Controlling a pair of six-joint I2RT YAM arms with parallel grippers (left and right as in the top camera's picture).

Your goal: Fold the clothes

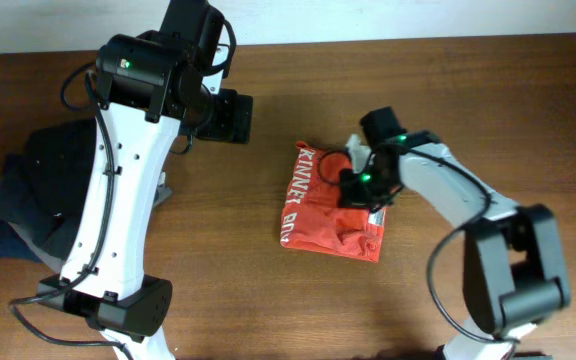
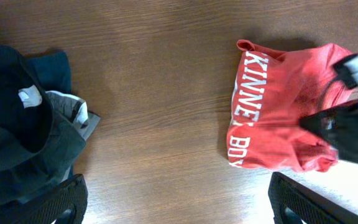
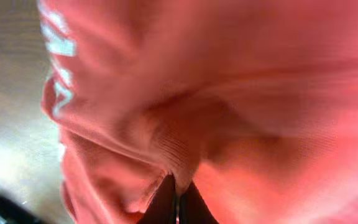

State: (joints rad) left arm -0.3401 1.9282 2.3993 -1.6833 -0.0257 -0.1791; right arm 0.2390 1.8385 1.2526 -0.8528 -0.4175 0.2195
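Note:
My left gripper should grab the red-orange T-shirt by its white-lettered edge (image 1: pixel 295 195) (image 2: pixel 244 109) next. Then it can carry the T-shirt folded and put it on the pile.
The red-orange T-shirt (image 1: pixel 318 215) lies bunched and partly folded at the table's middle, white lettering along its left edge. It also shows in the left wrist view (image 2: pixel 278 118) and fills the right wrist view (image 3: pixel 229 93). My right gripper (image 1: pixel 356 186) is down on the shirt's right part, shut on a ridge of its fabric (image 3: pixel 178 199). My left gripper (image 2: pixel 179 202) is open and empty, held high over bare wood left of the shirt; in the overhead view it sits at the back (image 1: pixel 230 117).
A pile of black, navy and grey garments (image 1: pixel 38 195) lies at the table's left, also in the left wrist view (image 2: pixel 23 137). Bare wood (image 1: pixel 228 290) lies between the pile and the shirt.

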